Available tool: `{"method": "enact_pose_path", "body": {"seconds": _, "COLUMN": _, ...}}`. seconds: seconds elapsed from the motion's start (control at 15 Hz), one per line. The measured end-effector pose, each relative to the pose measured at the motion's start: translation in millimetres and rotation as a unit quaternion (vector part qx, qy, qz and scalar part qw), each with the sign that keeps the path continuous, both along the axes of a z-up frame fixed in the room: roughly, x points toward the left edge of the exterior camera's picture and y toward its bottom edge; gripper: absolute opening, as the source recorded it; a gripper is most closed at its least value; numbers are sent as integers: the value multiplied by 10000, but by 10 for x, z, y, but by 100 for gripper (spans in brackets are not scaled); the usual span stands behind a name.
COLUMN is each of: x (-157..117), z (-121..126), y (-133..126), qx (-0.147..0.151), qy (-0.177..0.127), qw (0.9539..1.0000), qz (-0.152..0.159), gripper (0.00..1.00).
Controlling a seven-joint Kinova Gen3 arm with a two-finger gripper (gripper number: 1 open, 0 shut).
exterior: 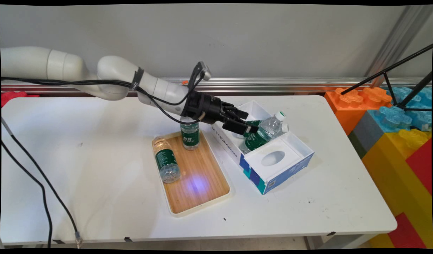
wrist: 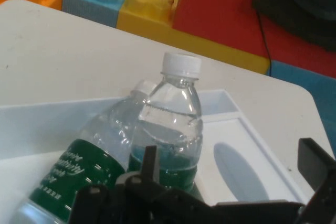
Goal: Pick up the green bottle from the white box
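The robot's gripper is to grab the nearer water bottle's clear body above the green label next. Then it can lift the bottle out of the cardboard box [exterior: 286,167].
My gripper [exterior: 247,122] is open and hovers low over the far end of a white and blue cardboard box [exterior: 286,167]. Two clear water bottles with green labels and white caps lean side by side in that box. In the hand view the nearer bottle [wrist: 173,121] stands just ahead of my gripper [wrist: 232,155], towards its left finger [wrist: 150,162]. The second bottle [wrist: 86,158] lies to the left of it. In the main view the bottles [exterior: 270,127] point their caps to the upper right. Nothing is held.
A wooden tray [exterior: 209,183] left of the box holds one upright bottle [exterior: 190,137] under my wrist and one bottle lying down [exterior: 166,163]. Large coloured blocks [exterior: 396,120] and a black tripod [exterior: 407,81] stand at the table's right end. Cables hang at the left.
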State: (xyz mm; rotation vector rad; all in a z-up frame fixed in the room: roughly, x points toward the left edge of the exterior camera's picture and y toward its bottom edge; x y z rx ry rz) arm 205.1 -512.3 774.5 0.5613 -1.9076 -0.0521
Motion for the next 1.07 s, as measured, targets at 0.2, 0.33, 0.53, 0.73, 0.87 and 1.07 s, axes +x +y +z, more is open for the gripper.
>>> {"method": "enact_pose_path", "body": {"seconds": 0.2, "x": -64, "z": -90, "y": -66, "qx": -45, "qy": -12, "qw": 10000, "qz": -54, "gripper": 100}}
{"method": "enact_pose_path", "body": {"seconds": 0.33, "x": -129, "z": -148, "y": -124, "qx": -81, "qy": -16, "qw": 9999, "qz": -87, "gripper": 100}}
{"method": "enact_pose_path", "body": {"seconds": 0.53, "x": -229, "z": -208, "y": -218, "qx": -125, "qy": -38, "qw": 9998, "qz": -129, "gripper": 100}}
{"method": "enact_pose_path", "body": {"seconds": 0.73, "x": -325, "z": -224, "y": -302, "qx": -153, "qy": -53, "qw": 9997, "qz": -161, "gripper": 100}}
{"method": "enact_pose_path", "body": {"seconds": 0.87, "x": -402, "z": -218, "y": -362, "qx": -165, "qy": -57, "qw": 9997, "qz": -184, "gripper": 100}}
{"method": "enact_pose_path", "body": {"seconds": 1.07, "x": -482, "z": -206, "y": -415, "qx": -164, "qy": -72, "qw": 9996, "qz": -218, "gripper": 100}}
